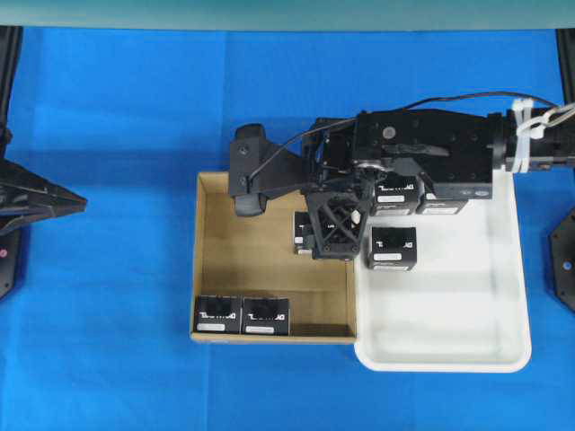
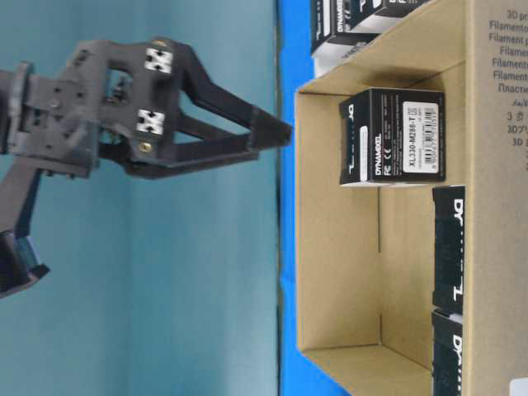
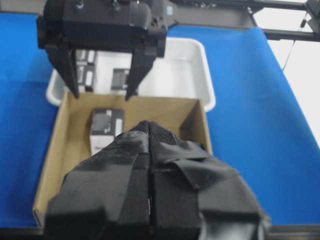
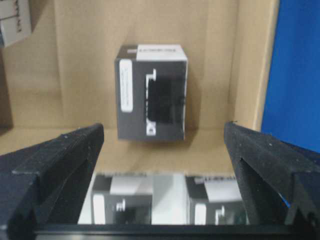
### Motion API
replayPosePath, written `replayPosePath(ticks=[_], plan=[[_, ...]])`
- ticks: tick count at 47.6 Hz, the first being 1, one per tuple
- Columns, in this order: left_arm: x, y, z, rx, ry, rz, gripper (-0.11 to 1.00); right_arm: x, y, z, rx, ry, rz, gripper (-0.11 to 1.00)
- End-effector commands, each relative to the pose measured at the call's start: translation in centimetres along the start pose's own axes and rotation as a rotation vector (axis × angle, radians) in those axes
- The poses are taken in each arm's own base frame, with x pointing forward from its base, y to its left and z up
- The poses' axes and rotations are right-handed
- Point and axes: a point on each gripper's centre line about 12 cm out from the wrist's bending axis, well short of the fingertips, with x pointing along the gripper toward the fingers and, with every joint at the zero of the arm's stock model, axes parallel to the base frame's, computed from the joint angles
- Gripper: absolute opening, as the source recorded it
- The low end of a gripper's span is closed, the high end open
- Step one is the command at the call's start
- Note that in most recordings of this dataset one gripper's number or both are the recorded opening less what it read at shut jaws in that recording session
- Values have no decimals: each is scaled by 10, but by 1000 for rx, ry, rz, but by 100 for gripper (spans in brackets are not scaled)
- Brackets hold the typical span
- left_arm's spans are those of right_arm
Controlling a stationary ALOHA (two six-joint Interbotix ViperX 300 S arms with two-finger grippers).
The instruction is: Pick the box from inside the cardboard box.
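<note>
The carton's side [image 1: 351,274] stands close along one black box side, so my right gripper next grabs the black box [image 1: 305,243] by the two sides square to that carton side.
The cardboard box [image 1: 256,269] lies mid-table, and a black box [image 4: 151,92] with a white label sits on its floor near the right wall. My right gripper [image 1: 332,244] hovers above that box [image 1: 302,232], open, its two fingers [image 4: 65,155] spread wider than the box and touching nothing. From table level the right gripper [image 2: 276,136] hangs clear above the carton rim and the box [image 2: 392,136]. Two more boxes [image 1: 241,314] stand along the carton's front wall. My left gripper [image 3: 149,126] is shut and empty, parked at the far left [image 1: 76,201].
A white plastic tray [image 1: 467,314] abuts the carton's right side and holds three black boxes [image 1: 393,249], two of them partly under the right arm. Blue cloth [image 1: 117,108] covers the table around both containers.
</note>
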Motion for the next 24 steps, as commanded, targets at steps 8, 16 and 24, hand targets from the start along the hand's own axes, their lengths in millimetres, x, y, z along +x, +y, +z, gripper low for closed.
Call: replayPosePath(ticks=[8, 16, 24], plan=[[-1, -1, 12, 2, -27, -3, -7, 15, -5, 0, 19, -28, -1, 100], [-1, -1, 13, 2, -32, -3, -7, 28, -3, -3, 33, -11, 26, 100], [-1, -1, 13, 2, -32, -3, -7, 37, 0, -2, 52, -16, 50, 100]])
